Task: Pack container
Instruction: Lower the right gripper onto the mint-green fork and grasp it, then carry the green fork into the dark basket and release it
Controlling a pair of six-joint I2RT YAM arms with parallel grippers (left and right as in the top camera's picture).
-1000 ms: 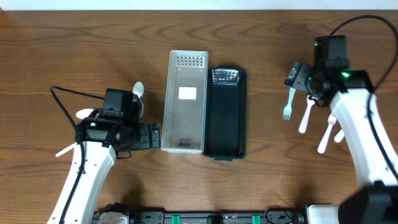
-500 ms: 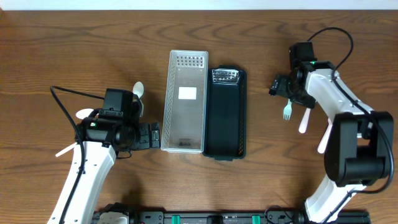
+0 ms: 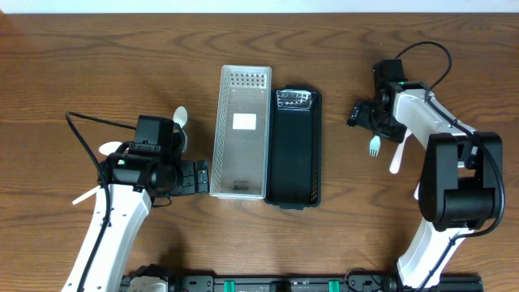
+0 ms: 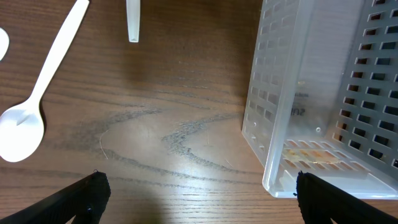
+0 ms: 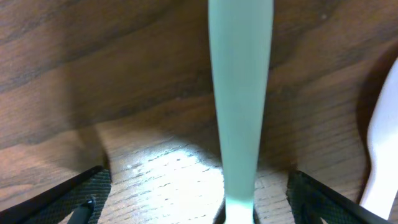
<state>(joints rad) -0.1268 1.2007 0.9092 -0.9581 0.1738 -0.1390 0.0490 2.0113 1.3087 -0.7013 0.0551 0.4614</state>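
Observation:
The pale green handle would be caught if my right gripper closed now, so it is time to close on it. The fingers meet their shadows on the tabletop beside the handle.
A clear perforated container lies beside a black container at the table's middle; the clear one's end shows in the left wrist view. My right gripper is open, its fingers straddling the handle of a pale green fork, close-up in the right wrist view. My left gripper is open and empty, just left of the clear container's near end. A white spoon and another white handle lie to its left.
White plastic utensils lie right of the green fork, one at the right edge of the right wrist view. More white cutlery lies around the left arm. Cables trail from both arms.
My right arm swung left and lowered, bringing the open gripper over the green fork's handle. The left arm has not moved.

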